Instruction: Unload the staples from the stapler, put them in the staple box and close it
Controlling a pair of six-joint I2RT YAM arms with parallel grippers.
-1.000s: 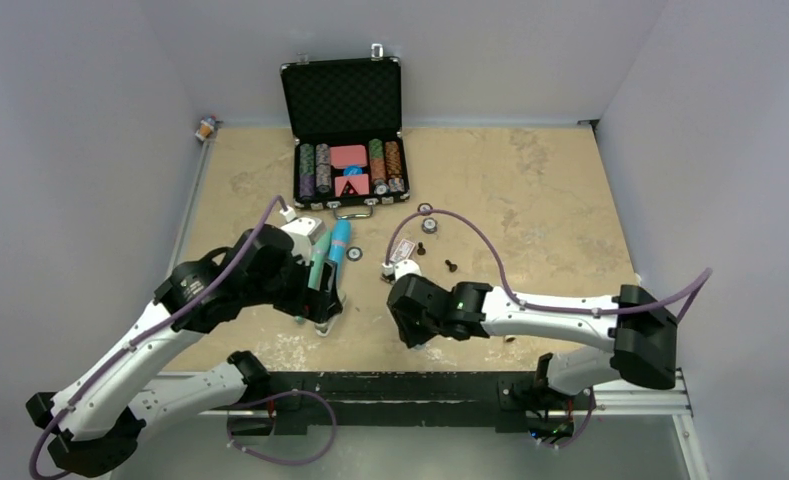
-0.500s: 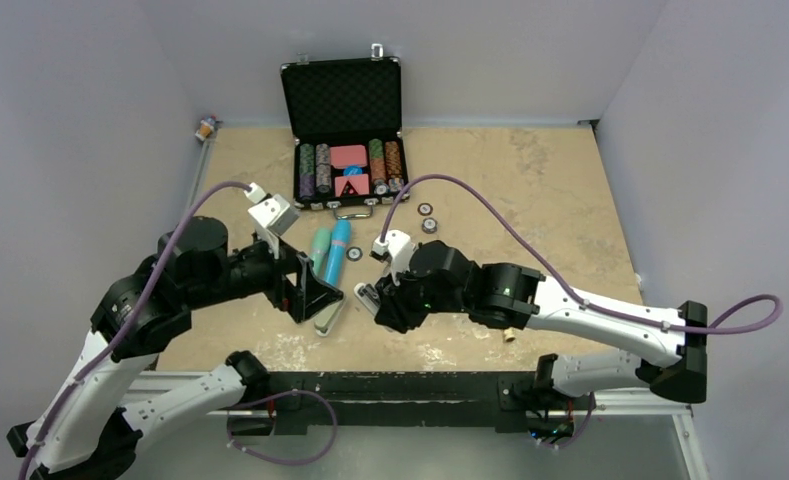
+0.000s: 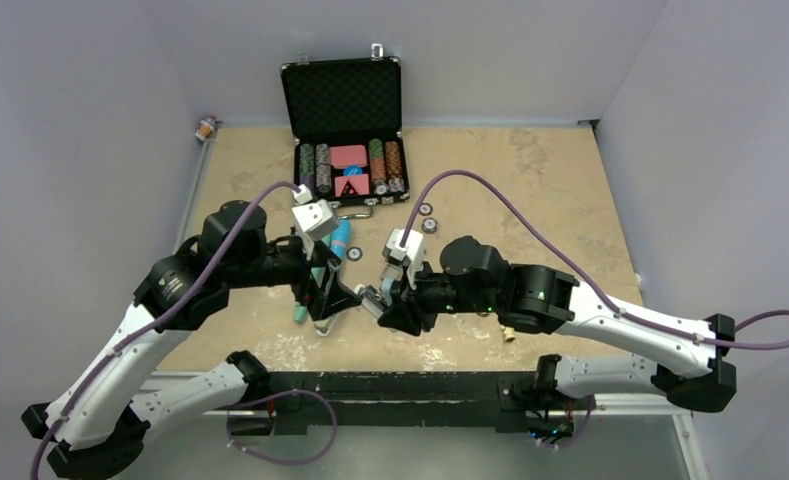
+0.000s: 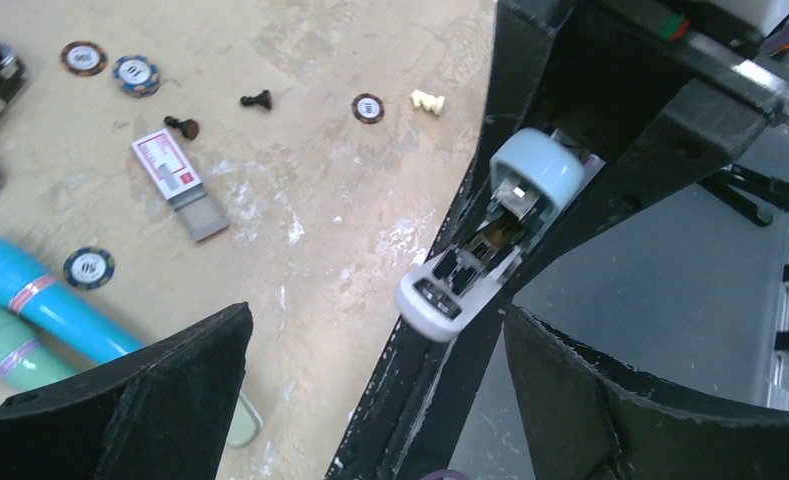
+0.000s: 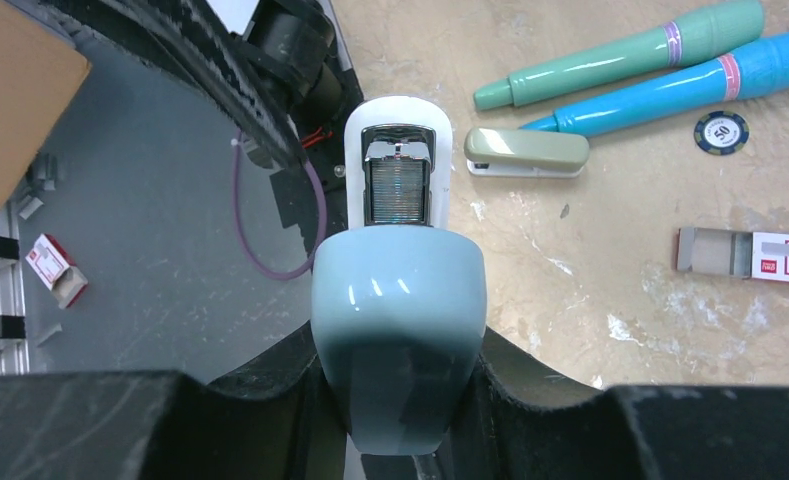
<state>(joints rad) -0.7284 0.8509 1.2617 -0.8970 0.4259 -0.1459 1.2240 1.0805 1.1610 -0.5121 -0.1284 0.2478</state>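
The left gripper grabs the stapler by its white front end (image 3: 361, 290) (image 4: 434, 304) next, which leaves the open magazine free to shed its staples.
My right gripper (image 5: 398, 405) is shut on the rear of a light-blue stapler (image 5: 398, 300) and holds it in the air over the table's front edge (image 3: 370, 297). The stapler's top is open. In its magazine lies a silvery ribbed strip, the staples (image 5: 398, 190). My left gripper (image 4: 380, 400) is open and empty. It faces the stapler's white front end (image 4: 440, 295), which hangs just beyond its fingertips, not between them. In the top view the left gripper (image 3: 332, 300) is just left of the stapler.
A beige stapler (image 5: 527, 152) lies on the table beside a teal marker (image 5: 610, 62) and a blue marker (image 5: 670, 75). A staple box (image 4: 175, 180), poker chips (image 4: 90, 268) and small chess pieces (image 4: 256, 99) are scattered behind. An open poker case (image 3: 348, 160) stands at the back.
My right arm has lifted the blue stapler off the table and carried it left. My left arm has left the beige stapler and swung right, facing the blue stapler.
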